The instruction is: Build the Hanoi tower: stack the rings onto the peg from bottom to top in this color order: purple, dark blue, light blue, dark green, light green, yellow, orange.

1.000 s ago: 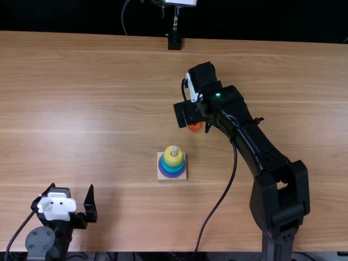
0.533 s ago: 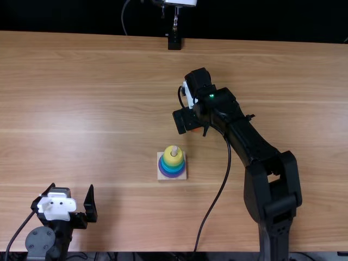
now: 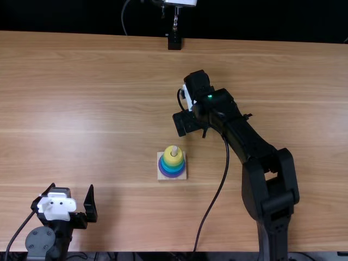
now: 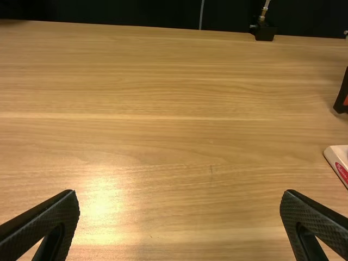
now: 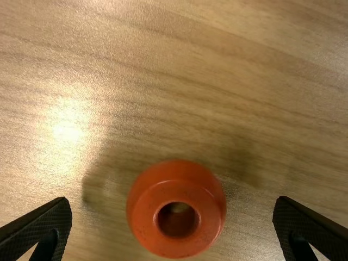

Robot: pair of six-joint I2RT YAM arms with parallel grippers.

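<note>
My right gripper should next grab the orange ring by its outer rim (image 5: pixel 134 209) to top the stack above the yellow ring.
My right gripper (image 3: pixel 193 130) is open above the table, just beyond the tower. In the right wrist view the orange ring (image 5: pixel 147 223) lies on the wood between the spread fingertips of the right gripper (image 5: pixel 173 201). The tower's pale wooden base (image 3: pixel 162 176) holds a stack with purple at the bottom, blue and green rings above, and a yellow ring (image 3: pixel 170 159) on top; the peg (image 3: pixel 174 150) pokes through. My left gripper (image 3: pixel 72 187) stands open at the near left; in the left wrist view the left gripper (image 4: pixel 179 193) has nothing between its fingers.
A black stand (image 3: pixel 174 42) is at the table's far edge. The right arm's cable (image 3: pixel 222 182) hangs in a curve right of the tower. One corner of the base (image 4: pixel 336 155) enters the left wrist view at its edge.
The right arm has shifted nearer the view's bottom and slightly left, and its gripper now covers the orange ring in the top view. The left arm and the tower have stayed put.
</note>
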